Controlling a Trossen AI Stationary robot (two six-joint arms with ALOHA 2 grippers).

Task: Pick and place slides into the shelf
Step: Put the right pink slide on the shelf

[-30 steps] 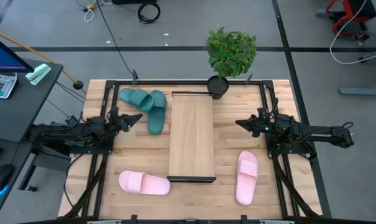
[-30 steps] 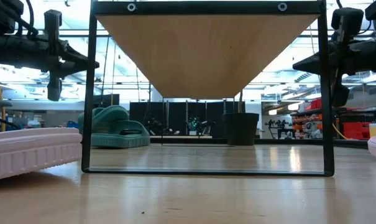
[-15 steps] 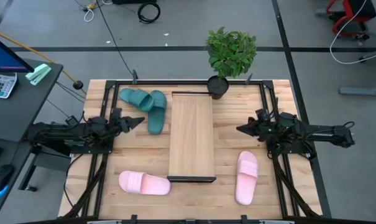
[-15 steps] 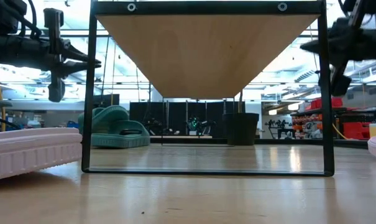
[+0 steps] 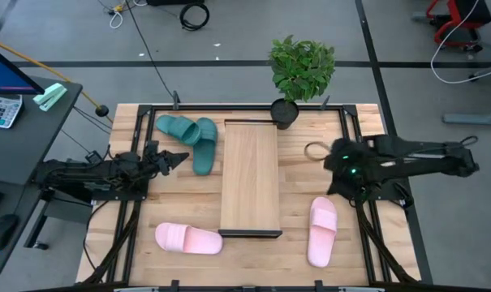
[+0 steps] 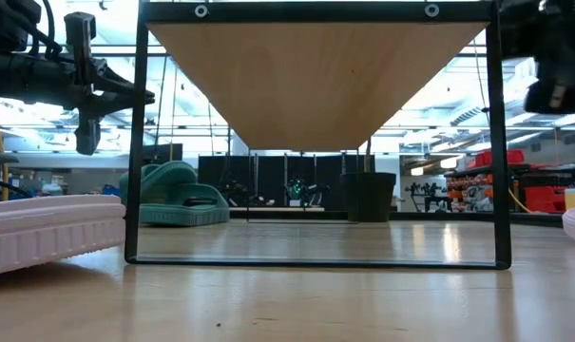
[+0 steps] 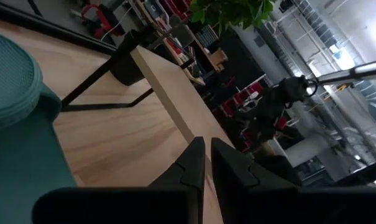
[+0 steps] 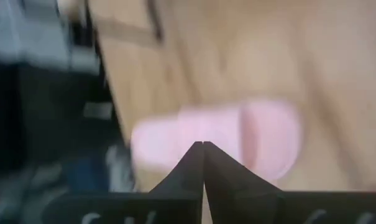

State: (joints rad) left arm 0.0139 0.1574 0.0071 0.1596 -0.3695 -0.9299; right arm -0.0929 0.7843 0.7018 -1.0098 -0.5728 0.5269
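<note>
The right gripper grabs the pink slide by its wide strap next, to place the slide on the shelf.
The shelf, a long light wood board, stands mid-table on dark metal end frames. Two teal slides lie soles down at its far left, one overlapping the other. One pink slide lies near left, and another pink slide lies near right. My left gripper hovers level beside the teal slides, its fingers slightly apart. My right gripper is shut, raised and tipped downward; its wrist view shows the right pink slide beyond its fingertips.
A potted plant stands at the shelf's far end, its dark pot on the table. Black rails run along both table sides under the arms. A desk with a calculator stands off the left edge.
My right gripper has risen and tipped from level to slanting down toward the near-right pink slide, staying shut. The slides and the shelf have not moved.
</note>
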